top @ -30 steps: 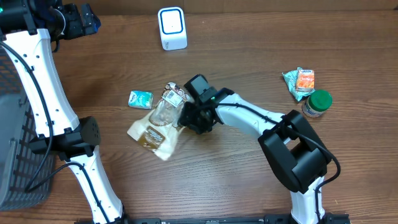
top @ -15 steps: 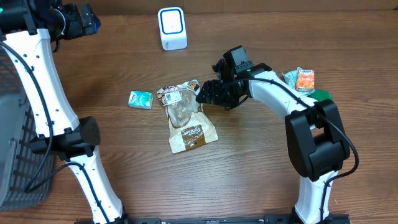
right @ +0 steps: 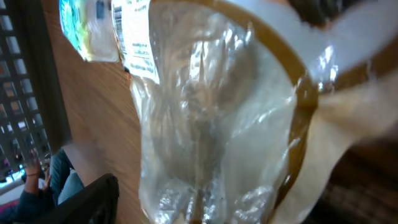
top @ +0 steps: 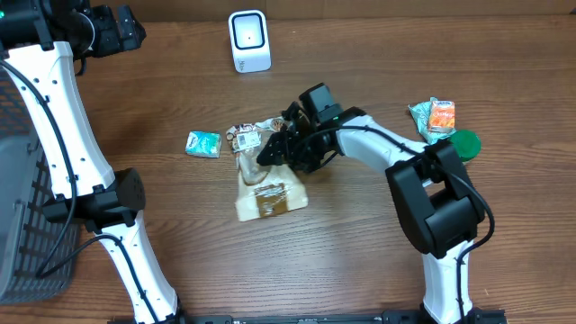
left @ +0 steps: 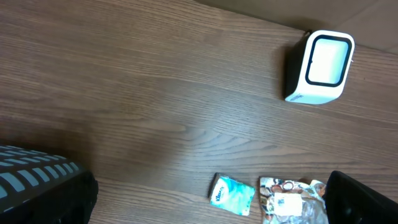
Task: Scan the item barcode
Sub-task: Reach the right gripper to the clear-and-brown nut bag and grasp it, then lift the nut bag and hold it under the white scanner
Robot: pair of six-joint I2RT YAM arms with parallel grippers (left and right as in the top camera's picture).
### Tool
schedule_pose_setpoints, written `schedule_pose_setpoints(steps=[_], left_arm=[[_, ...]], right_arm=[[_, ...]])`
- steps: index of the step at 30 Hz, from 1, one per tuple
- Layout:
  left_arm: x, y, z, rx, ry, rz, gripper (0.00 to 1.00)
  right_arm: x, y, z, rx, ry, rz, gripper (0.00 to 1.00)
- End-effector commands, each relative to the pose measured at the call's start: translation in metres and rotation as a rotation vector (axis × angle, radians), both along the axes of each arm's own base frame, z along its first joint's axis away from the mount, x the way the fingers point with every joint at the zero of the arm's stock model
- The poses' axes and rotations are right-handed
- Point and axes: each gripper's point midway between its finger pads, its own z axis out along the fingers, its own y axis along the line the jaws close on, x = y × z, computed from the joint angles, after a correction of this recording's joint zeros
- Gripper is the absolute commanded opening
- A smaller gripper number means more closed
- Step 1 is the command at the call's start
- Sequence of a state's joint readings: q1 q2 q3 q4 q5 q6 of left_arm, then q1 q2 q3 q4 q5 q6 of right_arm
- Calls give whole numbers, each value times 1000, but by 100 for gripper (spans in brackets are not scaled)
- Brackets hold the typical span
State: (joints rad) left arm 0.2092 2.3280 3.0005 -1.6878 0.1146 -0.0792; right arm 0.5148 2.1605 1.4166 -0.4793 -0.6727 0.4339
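Note:
My right gripper grabs the snack pouch by the side away from the tissue pack next, so the white label stays uncovered to scan.
The item, a clear and brown snack pouch with a white label at its top, lies flat on the table in the overhead view. My right gripper hovers over its upper end. In the right wrist view the pouch fills the frame between the wide-apart jaws of the right gripper, and bare wood shows between the left finger and the plastic. The white scanner stands at the back. My left gripper is far back left, open and empty, looking down on the scanner and the pouch's top.
A teal tissue pack lies just left of the pouch. An orange packet and a green-lidded jar sit at the right. A dark basket stands at the left edge.
The right gripper dragged the pouch rightward and turned it lengthwise, swung out to the right, then came back left over its top. Its jaws have widened. The left arm stayed still.

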Motion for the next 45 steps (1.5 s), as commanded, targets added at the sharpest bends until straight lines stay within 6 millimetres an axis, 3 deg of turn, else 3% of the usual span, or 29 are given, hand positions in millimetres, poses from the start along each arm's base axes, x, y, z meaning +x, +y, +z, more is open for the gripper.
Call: schedule_pose_setpoints(steps=[1, 7, 11, 19, 22, 25, 26, 30, 34, 42, 45], left_arm=[[-6, -3, 20, 8, -46, 9, 99], [-6, -3, 20, 8, -46, 9, 99], [-6, -3, 20, 8, -46, 9, 100], [-6, -3, 20, 8, -46, 9, 99], [-6, -3, 20, 8, -46, 9, 100], [-6, -3, 20, 8, -46, 9, 100], [-6, -3, 20, 8, -46, 9, 100], [-6, -3, 20, 8, -46, 9, 100], [-6, -3, 20, 8, -46, 9, 99], [-6, -3, 20, 8, -46, 9, 100], [-6, -3, 20, 8, -46, 9, 99]], right_arm=[[-5, 5, -46, -88, 78, -84, 66], [4, 9, -78, -92, 160, -212, 34], [13, 7, -75, -53, 161, -225, 8], [27, -11, -47, 96, 235, -217, 4], [33, -15, -21, 129, 164, -178, 4], [39, -14, 27, 172, 20, -113, 4], [39, -14, 56, 195, -54, -84, 4], [30, -20, 135, 251, -238, -12, 4], [17, -25, 189, 295, -349, 21, 4], [8, -44, 249, 444, -410, 46, 4], [14, -54, 250, 443, -399, 13, 4]])
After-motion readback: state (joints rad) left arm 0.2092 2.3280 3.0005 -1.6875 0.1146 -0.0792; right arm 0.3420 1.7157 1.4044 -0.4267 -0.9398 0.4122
